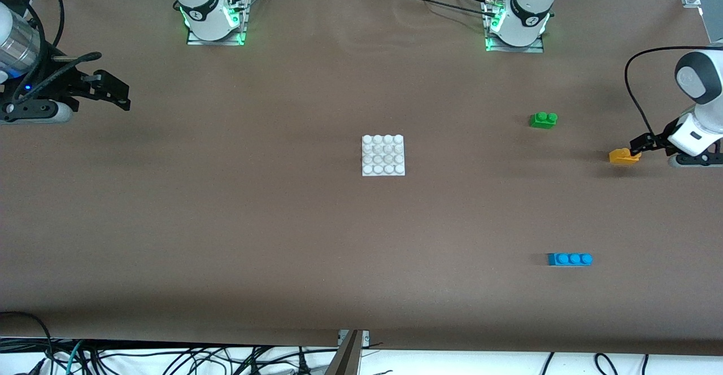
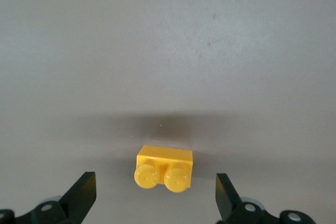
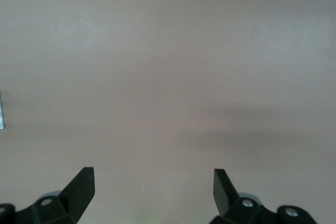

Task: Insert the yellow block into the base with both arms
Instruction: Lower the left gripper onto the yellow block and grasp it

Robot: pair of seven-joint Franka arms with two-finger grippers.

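My left gripper grabs the yellow block (image 1: 621, 156) by its short ends next, to insert the block into the white studded base.
The white studded base (image 1: 383, 155) lies flat in the middle of the table. The yellow block (image 1: 621, 156) rests on the table toward the left arm's end. My left gripper (image 1: 636, 149) is down low right beside it. In the left wrist view the yellow block (image 2: 164, 168) sits between the open fingers (image 2: 83, 190), just past their tips, and touches neither of them. My right gripper (image 1: 116, 91) hangs open over bare table at the right arm's end. Its wrist view shows the right gripper (image 3: 153, 172) with nothing between the fingers.
A green two-stud brick (image 1: 543, 120) lies farther from the front camera than the yellow block. A blue three-stud brick (image 1: 570, 259) lies nearer. Both arm bases stand along the table's back edge. Cables hang below the front edge.
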